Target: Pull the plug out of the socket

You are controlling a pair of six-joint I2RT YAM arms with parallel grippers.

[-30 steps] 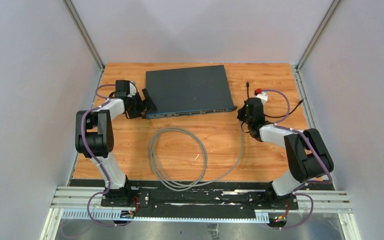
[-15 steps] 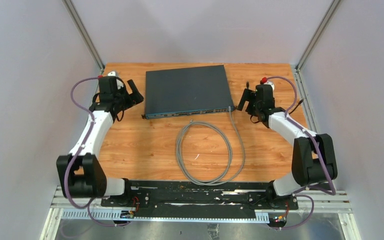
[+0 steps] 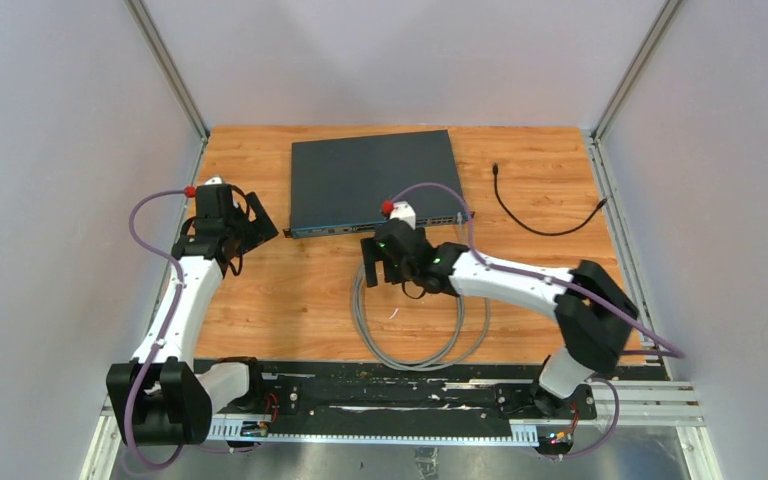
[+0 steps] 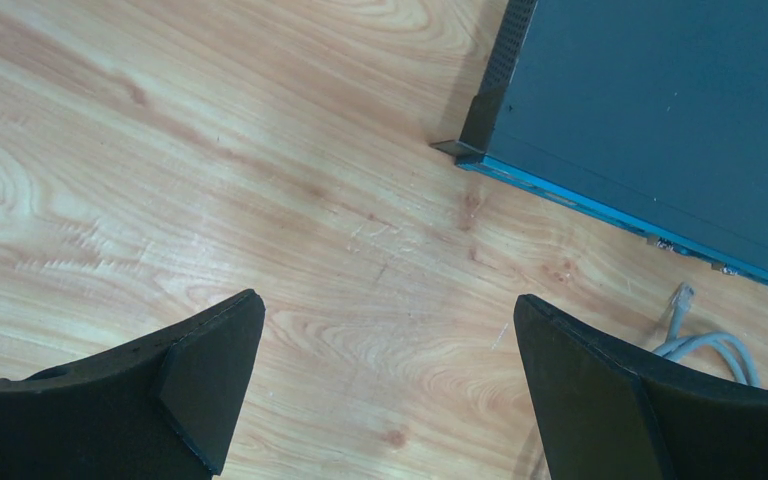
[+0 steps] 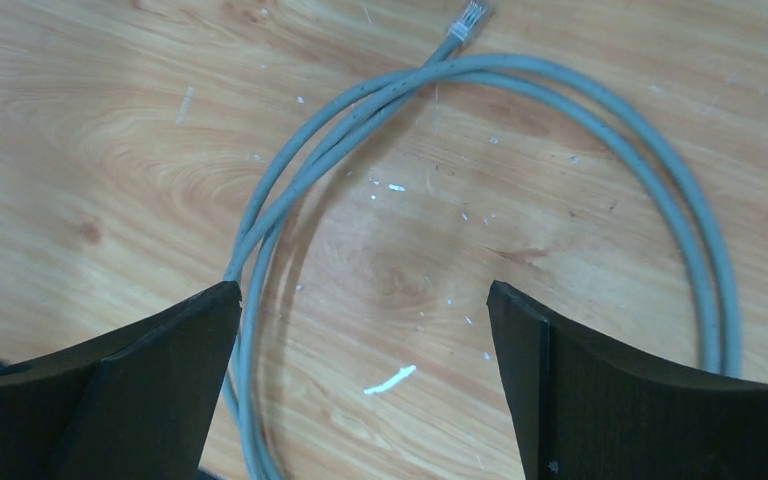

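Observation:
My right gripper will next grab the gathered parts of the grey cable together behind the clear plug (image 5: 470,18), so that it can carry the whole coil away from the switch.
The dark grey switch (image 3: 372,178) lies at the back of the wooden table, its socket row along the blue front edge (image 4: 610,208). A grey cable (image 3: 410,335) lies coiled in front of it. One clear plug (image 5: 470,18) rests loose on the wood, just short of the switch front (image 4: 682,296). The cable's other run passes under my right arm toward the switch's front right corner, and its end is hidden. My right gripper (image 5: 365,290) hangs open over the coil (image 3: 378,265), holding nothing. My left gripper (image 4: 388,300) is open above bare wood near the switch's front left corner (image 3: 260,222).
A thin black cable (image 3: 545,222) lies at the back right of the table. Grey walls and metal posts close in the left, right and back sides. The arms' base rail (image 3: 390,395) runs along the near edge.
My right gripper opened and swung left from the switch's right end to above the coil. The coil shifted right. My left arm drew back a little from the switch's left corner.

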